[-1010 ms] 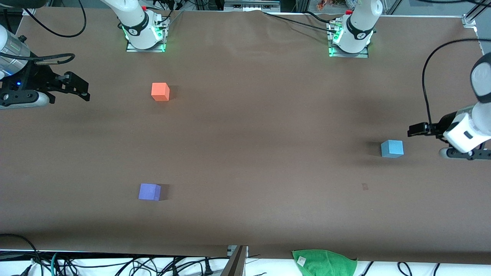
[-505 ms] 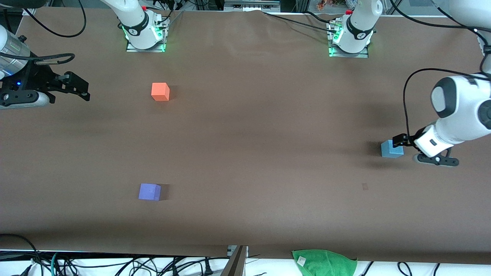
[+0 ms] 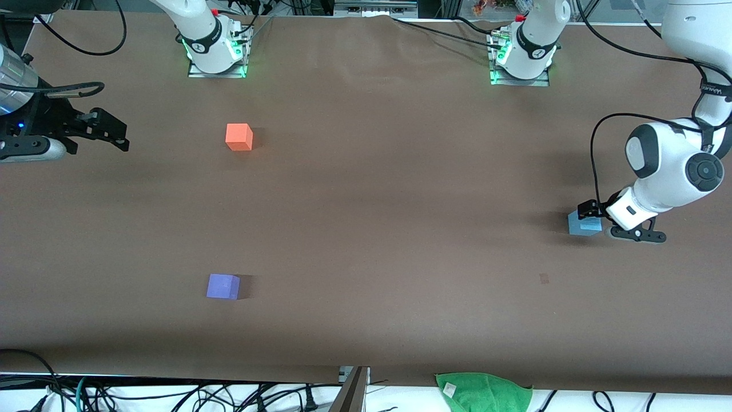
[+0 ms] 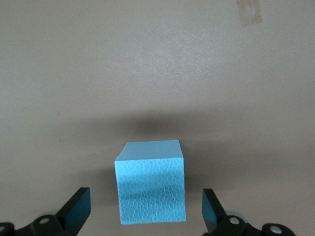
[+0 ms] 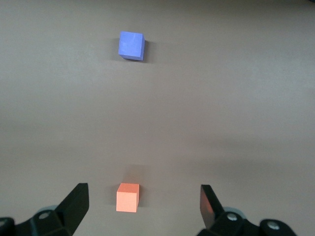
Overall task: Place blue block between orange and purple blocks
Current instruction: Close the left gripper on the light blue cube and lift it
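The robot should next grab the blue block by its body [image 3: 584,225] [image 4: 150,189] with the left gripper, so the block can go between the orange and purple blocks.
The blue block [image 3: 580,226] sits on the table near the left arm's end. My left gripper [image 3: 589,213] is open and low over it. In the left wrist view the block [image 4: 150,182] lies between the two fingers [image 4: 78,210] with a gap on each side, not touched. The orange block [image 3: 239,137] and the purple block [image 3: 223,286] sit toward the right arm's end, the purple one nearer the front camera. My right gripper [image 3: 117,136] is open and empty, and waits beside the orange block [image 5: 128,197]. The purple block [image 5: 131,45] also shows there.
A green cloth [image 3: 484,391] lies at the table's edge nearest the front camera. A small tape mark [image 3: 544,278] is on the brown table [image 3: 372,229] near the blue block. Cables hang along the table edges.
My left arm has swung in from the table's end and brought its open gripper down around the blue block. My right gripper has shifted slightly outward. The blocks have not moved.
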Available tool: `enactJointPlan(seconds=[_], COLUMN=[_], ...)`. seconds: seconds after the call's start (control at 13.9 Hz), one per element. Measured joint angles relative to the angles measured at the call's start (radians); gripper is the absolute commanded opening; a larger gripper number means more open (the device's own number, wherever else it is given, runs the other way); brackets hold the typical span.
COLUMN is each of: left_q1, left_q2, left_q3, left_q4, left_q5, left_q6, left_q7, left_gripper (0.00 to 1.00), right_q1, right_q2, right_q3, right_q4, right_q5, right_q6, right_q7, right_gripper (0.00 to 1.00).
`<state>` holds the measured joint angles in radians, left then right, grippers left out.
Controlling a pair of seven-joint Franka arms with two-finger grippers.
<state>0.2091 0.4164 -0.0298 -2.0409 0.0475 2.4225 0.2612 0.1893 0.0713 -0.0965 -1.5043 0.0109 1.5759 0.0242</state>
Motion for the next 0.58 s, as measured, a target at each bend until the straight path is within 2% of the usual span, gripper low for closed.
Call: enactJointPlan(seconds=[0.14,0.29,0.43,0.58], left_q1=[0.0,0.0,0.0,0.0], left_q2=[0.029,0.062,0.084,0.087], left_q3=[0.0,0.0,0.0,0.0], left_q4=[-0.018,-0.041,-0.055,-0.057], left_q5=[0.0,0.0,0.0,0.0], left_q6=[0.075,0.154,0.193,0.198], left_q7=[0.0,0.001,0.002,0.003], left_gripper=[1.0,0.68,0.4,0.26], right_q1=[0.0,0.0,0.0,0.0], right_q2=[0.0,0.0,0.0,0.0], right_q3=[0.0,-0.001,-0.001,-0.003], right_q4=[0.0,0.0,0.0,0.0], right_q5=[0.0,0.0,0.0,0.0], right_q6=[0.0,-0.001,-0.002,-0.004], right_q7=[0.0,0.0,0.0,0.0], right_gripper=[1.0,1.0,1.0,1.0])
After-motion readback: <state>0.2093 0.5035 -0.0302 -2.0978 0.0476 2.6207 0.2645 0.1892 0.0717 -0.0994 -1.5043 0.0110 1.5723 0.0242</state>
